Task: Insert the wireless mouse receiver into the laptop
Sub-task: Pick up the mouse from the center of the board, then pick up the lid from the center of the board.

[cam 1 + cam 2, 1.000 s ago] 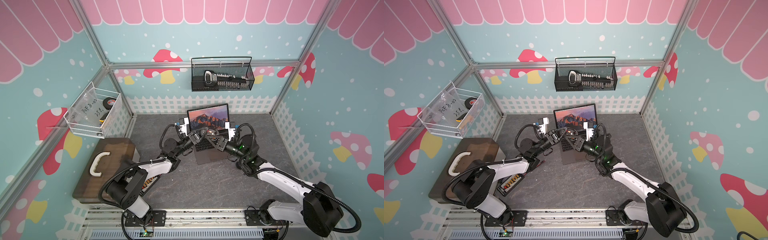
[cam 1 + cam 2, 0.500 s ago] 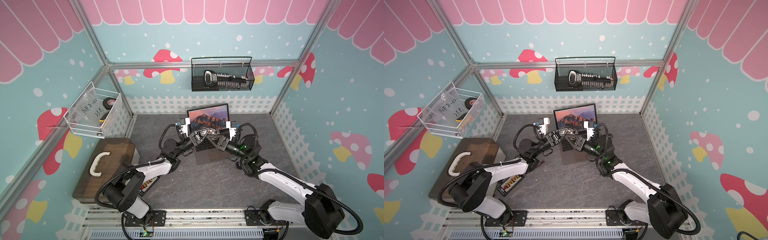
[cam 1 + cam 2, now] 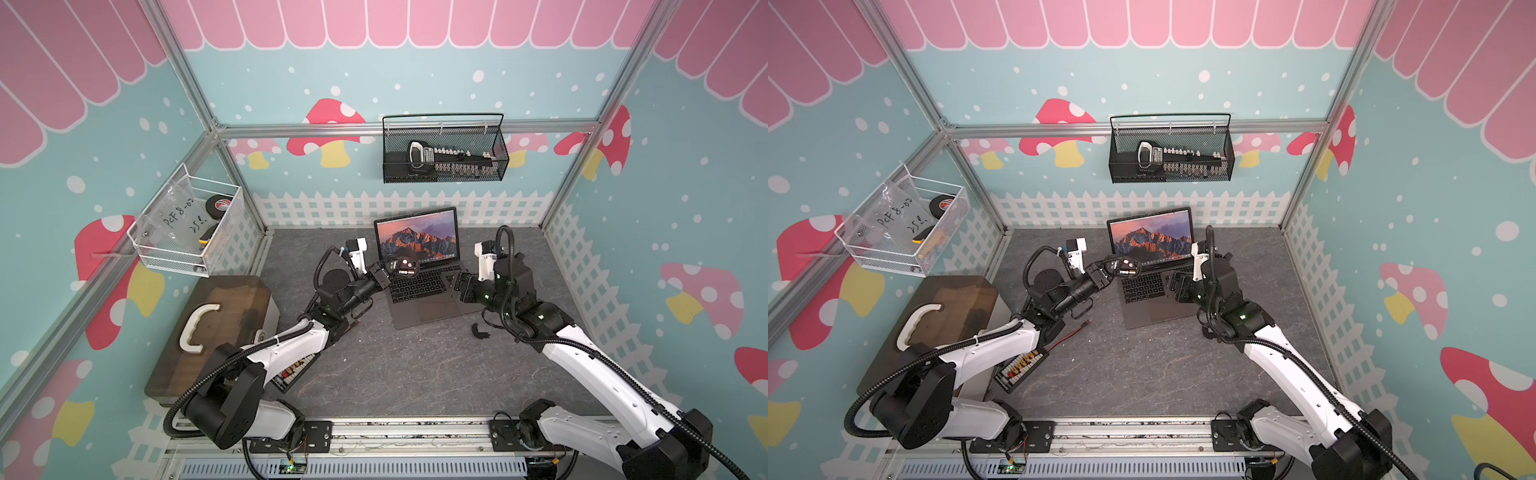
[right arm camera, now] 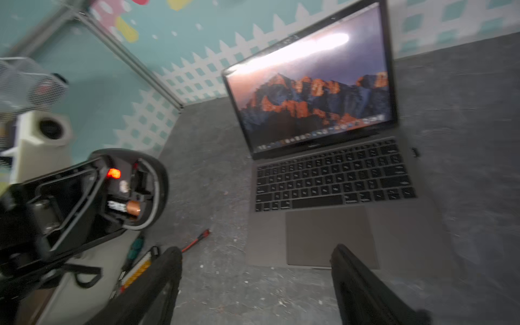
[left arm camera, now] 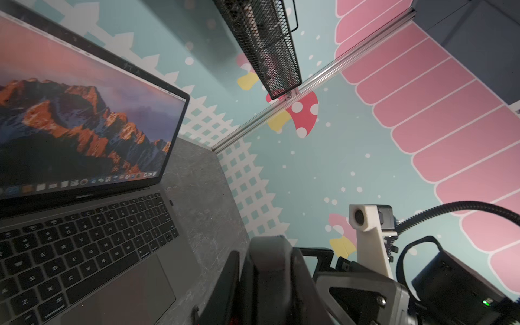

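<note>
I should grab the curved black piece's end with my right gripper next. The rest of the piece then stays free to close the mouse's compartment.
The laptop [image 3: 419, 309] stands open mid-table with its mountain wallpaper lit. My left gripper [image 3: 394, 269] is shut on the black mouse [image 4: 132, 194] and holds it above the keyboard's left end. The mouse is belly-up with its compartment open, showing a battery and a red light. My right gripper [image 4: 256, 281] is open and empty over the laptop's front right part [image 3: 457, 286]. The wireless mouse receiver I cannot pick out for sure. A dark block [image 4: 141, 177] sits in the mouse's slot, and a tiny black stub [image 4: 415, 152] sits at the laptop's right edge.
A curved black piece [image 3: 480, 331] lies on the table right of the laptop's front corner. A red-tipped wire [image 3: 1075, 332] and a labelled board [image 3: 1021, 368] lie at the left, beside the wooden case [image 3: 216, 324]. A mesh basket [image 3: 444, 153] and a wire basket [image 3: 187, 232] hang on the walls.
My left gripper has closed on the mouse. My right gripper, which was at the mouse, has opened wide and drawn back to the right.
</note>
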